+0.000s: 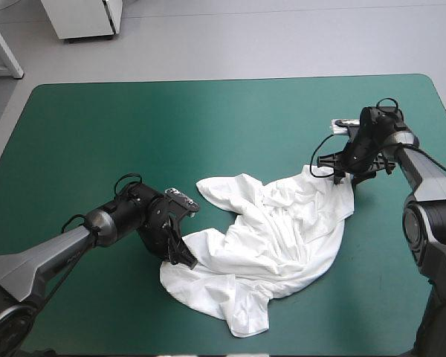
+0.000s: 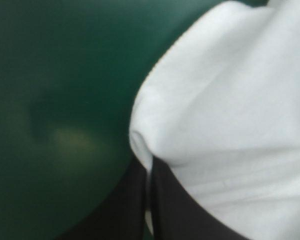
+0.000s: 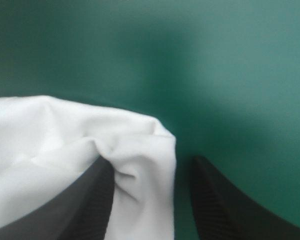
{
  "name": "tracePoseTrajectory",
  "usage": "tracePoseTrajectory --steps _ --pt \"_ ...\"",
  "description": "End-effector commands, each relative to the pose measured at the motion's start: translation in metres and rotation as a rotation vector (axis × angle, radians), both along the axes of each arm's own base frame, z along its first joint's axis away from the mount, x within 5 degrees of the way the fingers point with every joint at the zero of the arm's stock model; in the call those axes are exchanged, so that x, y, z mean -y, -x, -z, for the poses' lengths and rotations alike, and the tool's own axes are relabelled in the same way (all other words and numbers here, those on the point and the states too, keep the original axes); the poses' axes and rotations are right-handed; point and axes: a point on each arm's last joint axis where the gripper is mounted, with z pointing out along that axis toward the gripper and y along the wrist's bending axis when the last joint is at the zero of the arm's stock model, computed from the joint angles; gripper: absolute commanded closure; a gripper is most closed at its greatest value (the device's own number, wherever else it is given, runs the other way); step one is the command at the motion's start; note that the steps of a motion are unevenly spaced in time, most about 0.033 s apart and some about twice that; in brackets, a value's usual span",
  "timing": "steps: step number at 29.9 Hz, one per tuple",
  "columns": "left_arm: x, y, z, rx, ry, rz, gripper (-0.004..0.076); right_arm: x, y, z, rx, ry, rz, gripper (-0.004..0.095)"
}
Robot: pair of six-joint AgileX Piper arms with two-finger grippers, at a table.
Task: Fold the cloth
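Observation:
I will grab the white T-shirt next by its bunched corner fold [image 1: 343,181] with my right gripper. Then I will straighten the crumpled cloth [image 1: 271,238] for folding.
The white T-shirt [image 1: 275,238] lies crumpled and partly spread at the middle right of the table. My left gripper [image 1: 184,256] is at its left edge, low on the cover. In the left wrist view the left gripper [image 2: 149,167] is shut on a pinched fold of the T-shirt [image 2: 230,100]. My right gripper [image 1: 347,178] is at the shirt's far right corner. In the right wrist view the right gripper [image 3: 151,161] stands open, and a corner of the T-shirt [image 3: 65,130] lies between its fingers and beneath one finger [image 3: 80,200].
The teal-green cover [image 1: 134,134] stretches bare on the far and left sides of the shirt. The shirt's nearest fold [image 1: 249,323] lies close to the table's front edge. The right edge of the table runs just beyond the right arm.

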Motion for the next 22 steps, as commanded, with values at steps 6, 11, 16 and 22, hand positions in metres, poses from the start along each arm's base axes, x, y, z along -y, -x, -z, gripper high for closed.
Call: tracePoseTrajectory --steps 6,11,16,22 --pt "0.014 -0.007 -0.003 0.083 0.122 -0.036 0.0733 -0.042 0.000 -0.002 0.028 0.012 -0.067 0.0915" --pt "0.014 -0.008 -0.003 0.090 0.122 -0.034 0.0733 -0.041 0.002 -0.005 0.006 0.042 -0.072 0.0927" --pt "0.016 -0.012 -0.010 0.115 0.118 -0.025 0.0733 -0.038 0.005 -0.032 0.066 0.050 -0.073 0.0927" --pt "0.021 -0.031 -0.068 0.278 0.138 0.016 0.0733 -0.033 0.029 -0.103 0.229 0.042 -0.072 0.0927"
